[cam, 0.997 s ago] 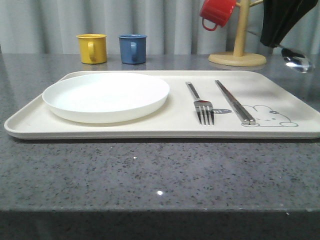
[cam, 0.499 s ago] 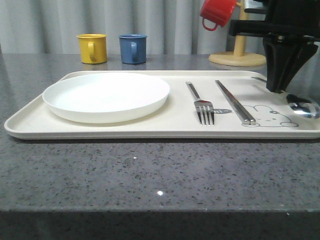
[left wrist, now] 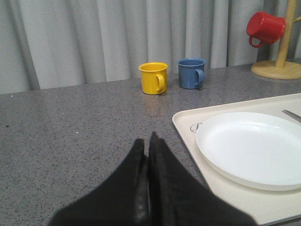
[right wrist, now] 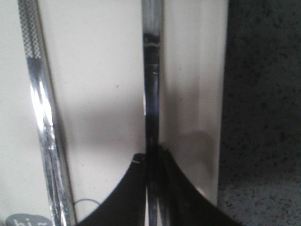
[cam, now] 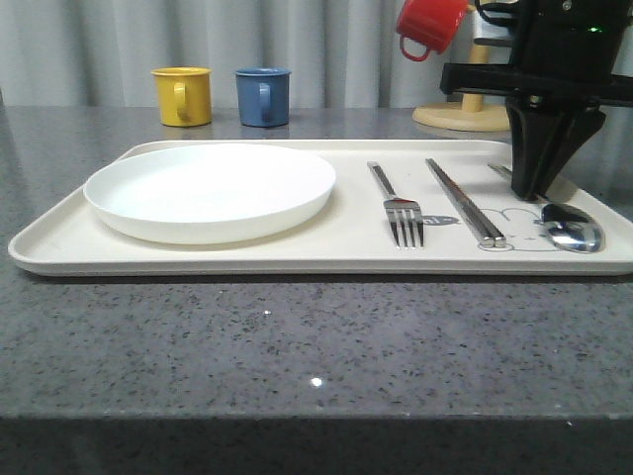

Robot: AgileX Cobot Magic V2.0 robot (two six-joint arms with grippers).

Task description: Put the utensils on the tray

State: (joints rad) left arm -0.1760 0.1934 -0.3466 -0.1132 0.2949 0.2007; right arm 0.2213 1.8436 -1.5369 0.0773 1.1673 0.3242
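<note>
The spoon's bowl rests low on the rabbit drawing inside the tray's rim, so the spoon now comes free as my right gripper opens.
The cream tray lies across the grey table. On it rest a silver fork and a pair of chopsticks side by side. My right gripper points down over the tray's right part, shut on the handle of the spoon, whose bowl lies low on the rabbit drawing. In the right wrist view the spoon handle runs between the closed fingers, with the chopsticks alongside and the tray beneath. My left gripper is shut and empty over bare table left of the tray.
A round white plate fills the tray's left half. A yellow mug and a blue mug stand behind it. A wooden mug tree with a red mug is at the back right.
My right gripper came down from the upper right with the spoon and shifted left; the spoon's bowl has dropped to the tray beside the chopsticks.
</note>
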